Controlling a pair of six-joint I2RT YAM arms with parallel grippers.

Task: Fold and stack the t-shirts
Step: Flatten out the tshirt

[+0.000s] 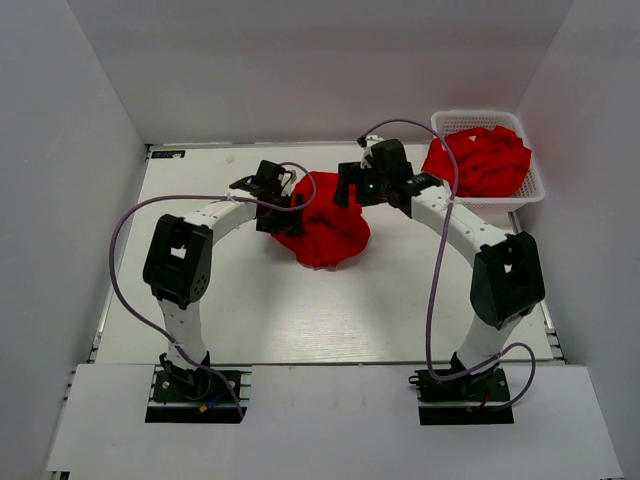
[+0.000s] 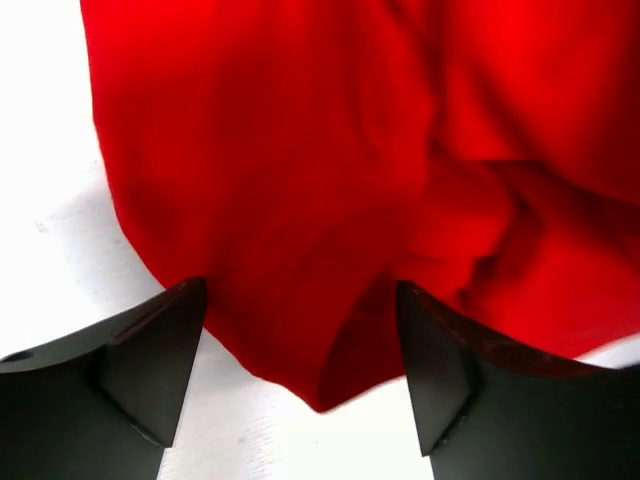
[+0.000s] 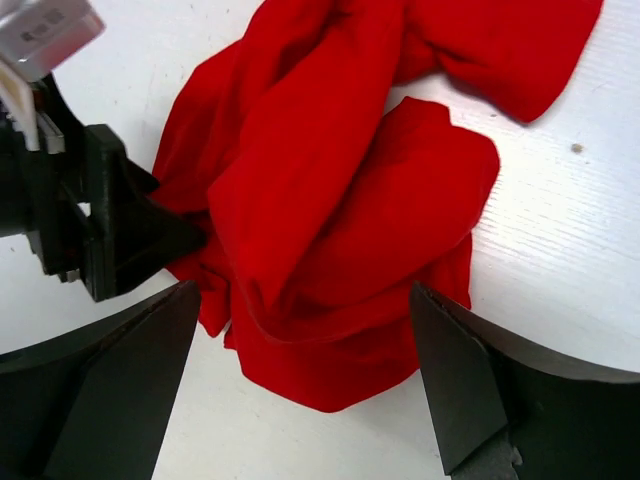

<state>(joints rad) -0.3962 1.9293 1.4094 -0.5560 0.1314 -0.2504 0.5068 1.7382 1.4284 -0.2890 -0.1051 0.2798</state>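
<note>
My right gripper grabs the crumpled red t-shirt by its edge (image 1: 329, 258) (image 3: 335, 372) next, away from my left gripper, to spread it for folding.
A crumpled red t-shirt (image 1: 325, 232) lies in a heap on the white table, between the two grippers. My left gripper (image 1: 284, 217) is open at the heap's left edge. In the left wrist view its jaws (image 2: 300, 372) stand wide, with the shirt's (image 2: 300, 200) lowest fold hanging between them. My right gripper (image 1: 347, 192) is open above the heap's far right side. In the right wrist view its jaws (image 3: 305, 390) stand wide round the shirt's (image 3: 340, 220) near edge, not closed on it. More red t-shirts (image 1: 482, 160) are piled in the basket.
A white lattice basket (image 1: 480, 117) stands at the table's far right corner. The left gripper's black body (image 3: 100, 225) shows in the right wrist view, touching the heap's left side. White walls close in the table (image 1: 250, 300) on three sides.
</note>
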